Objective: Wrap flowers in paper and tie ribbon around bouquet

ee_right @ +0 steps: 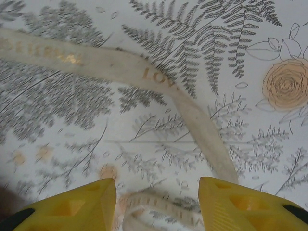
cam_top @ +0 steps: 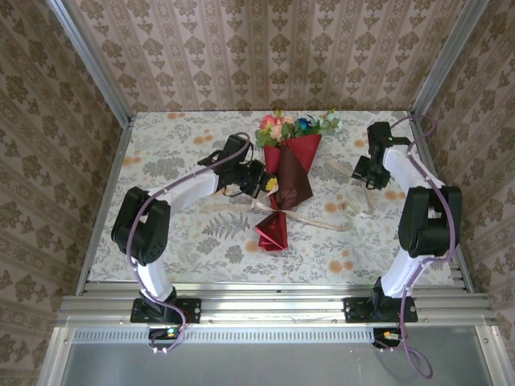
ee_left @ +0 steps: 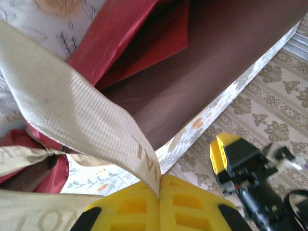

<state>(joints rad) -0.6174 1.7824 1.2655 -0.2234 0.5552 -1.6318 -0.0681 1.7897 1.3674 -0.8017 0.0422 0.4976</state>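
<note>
I should next grab the cream ribbon partway along, short of its loose end, with my right gripper, so that its length stays free to wrap around the bouquet point(cam_top: 290, 169).
The bouquet point(cam_top: 290, 169) lies mid-table, a red and maroon paper point(cam_top: 299, 178) cone with the flowers point(cam_top: 296, 126) sticking out at its far end. In the left wrist view the paper point(ee_left: 216, 62) shows its maroon face beside a red fold. The cream ribbon point(cam_top: 318, 221) runs across the cone's narrow part and trails right. My left gripper point(cam_top: 269, 183) sits at the cone's left side, its yellow jaws point(ee_left: 160, 195) shut on a slack, curving strand of ribbon point(ee_left: 72, 120). My right gripper point(cam_top: 358, 173) hovers open to the cone's right, just above the ribbon point(ee_right: 192, 110); a curled ribbon end lies between its fingers point(ee_right: 156, 204).
The floral tablecloth point(cam_top: 177, 241) covers the table, enclosed by patterned walls and metal frame posts. The cone's red tail point(cam_top: 272, 232) points toward the near edge. The right gripper's yellow and black finger point(ee_left: 240, 163) shows in the left wrist view.
</note>
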